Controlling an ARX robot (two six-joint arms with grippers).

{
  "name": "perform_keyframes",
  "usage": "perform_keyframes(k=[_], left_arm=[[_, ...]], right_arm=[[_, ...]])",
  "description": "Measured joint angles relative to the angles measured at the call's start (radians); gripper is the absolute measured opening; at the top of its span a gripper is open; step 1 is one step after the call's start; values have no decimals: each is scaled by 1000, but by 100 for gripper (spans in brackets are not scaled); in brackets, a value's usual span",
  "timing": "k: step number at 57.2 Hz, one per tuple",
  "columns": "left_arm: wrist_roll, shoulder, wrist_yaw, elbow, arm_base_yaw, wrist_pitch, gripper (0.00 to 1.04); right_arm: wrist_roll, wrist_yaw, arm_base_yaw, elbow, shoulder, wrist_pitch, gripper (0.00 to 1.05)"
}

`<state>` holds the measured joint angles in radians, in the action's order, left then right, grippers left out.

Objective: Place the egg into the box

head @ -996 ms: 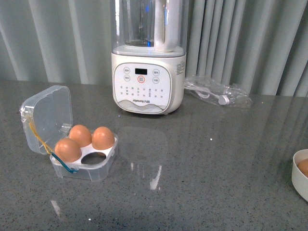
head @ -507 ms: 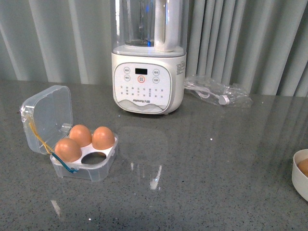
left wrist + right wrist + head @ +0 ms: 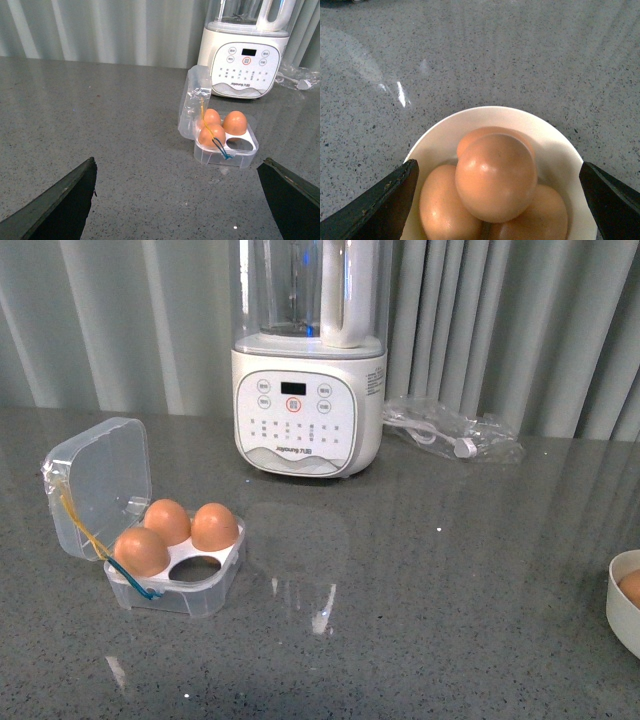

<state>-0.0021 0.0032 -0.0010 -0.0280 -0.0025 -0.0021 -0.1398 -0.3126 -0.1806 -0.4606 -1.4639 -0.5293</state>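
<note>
The right gripper will next pick up the top egg [image 3: 496,176] by its exposed upper sides, because other brown eggs sit close together beneath it.
The clear box [image 3: 170,560] stands open on the grey counter at the left, lid up, with three brown eggs in its white tray and one hole bare. It also shows in the left wrist view [image 3: 225,142], ahead of my open, empty left gripper [image 3: 177,200]. My right gripper [image 3: 497,200] is open, its fingers either side of a white bowl [image 3: 550,145] holding several brown eggs. The top egg [image 3: 496,176] lies between the fingers, not gripped. Neither arm shows in the front view.
A white blender [image 3: 308,360] stands at the back centre with a clear plastic bag [image 3: 452,430] to its right. The white bowl [image 3: 622,612] sits at the counter's right edge. Curtains hang behind.
</note>
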Motion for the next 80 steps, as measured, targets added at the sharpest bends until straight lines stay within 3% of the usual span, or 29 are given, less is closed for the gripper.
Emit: perform_keyframes(k=[32,53,67,80], left_arm=[[0,0,0,0,0,0,98],[0,0,0,0,0,0,98],[0,0,0,0,0,0,98],[0,0,0,0,0,0,98]], right_arm=[[6,-20,-21,8,-106,-126,97],[12,-23,5,10,-130,-221,45],[13,-23,16,40,-65,-239,43],[38,-26,93,28,107,-222,43]])
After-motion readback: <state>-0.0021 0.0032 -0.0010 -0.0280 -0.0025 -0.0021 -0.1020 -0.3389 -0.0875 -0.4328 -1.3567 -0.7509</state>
